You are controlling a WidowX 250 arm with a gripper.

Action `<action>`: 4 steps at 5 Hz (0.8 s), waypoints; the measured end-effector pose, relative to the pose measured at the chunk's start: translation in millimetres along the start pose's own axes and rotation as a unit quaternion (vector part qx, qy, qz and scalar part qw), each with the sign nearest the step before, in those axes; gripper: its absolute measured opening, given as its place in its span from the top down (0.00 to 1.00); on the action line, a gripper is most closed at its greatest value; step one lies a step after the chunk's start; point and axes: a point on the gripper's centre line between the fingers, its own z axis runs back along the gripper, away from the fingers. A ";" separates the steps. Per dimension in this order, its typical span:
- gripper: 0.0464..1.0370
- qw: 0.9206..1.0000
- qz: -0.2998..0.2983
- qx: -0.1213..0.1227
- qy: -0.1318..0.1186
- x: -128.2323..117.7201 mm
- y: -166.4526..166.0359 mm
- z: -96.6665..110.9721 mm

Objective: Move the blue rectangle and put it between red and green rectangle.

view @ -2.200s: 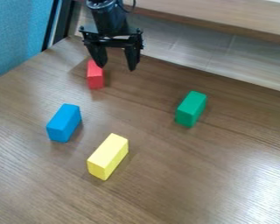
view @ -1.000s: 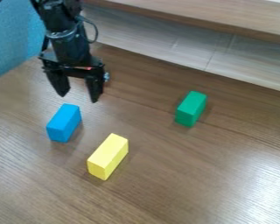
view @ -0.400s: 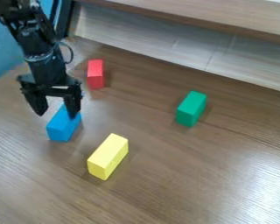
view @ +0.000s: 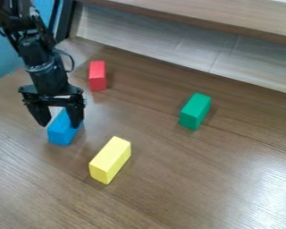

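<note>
I will next grab the blue rectangle (view: 61, 134) by its sides with my gripper. Then I can put it between the red and green rectangles.
My gripper (view: 59, 125) is at the left, open, over the blue rectangle (view: 61, 134). One finger hangs just left of the block and the other overlaps its right side in the view; whether they touch it I cannot tell. The upper part of the blue block is partly hidden by the gripper. A red rectangle (view: 98, 75) lies on the table up and to the right of the gripper. Farther right is the green rectangle (view: 195, 111).
A yellow block (view: 110, 160) lies on the wooden table (view: 187, 179), to the lower right of the blue one. A pale wall panel and wooden ledge (view: 211, 20) run along the back. A blue partition (view: 3, 58) stands at the upper left.
The gripper has come from above the red block, leftward and down to the blue block, staying open. Lately it has lowered slightly. The blocks have not moved.
</note>
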 end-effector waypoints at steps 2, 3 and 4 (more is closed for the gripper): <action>0.36 1.000 0.014 -0.002 -0.001 -1.8 -8.1 -8.2; 0.46 1.000 0.019 -0.011 0.006 -1.1 -14.2 -6.0; 0.46 1.000 0.006 -0.030 -0.009 22.2 -33.8 12.1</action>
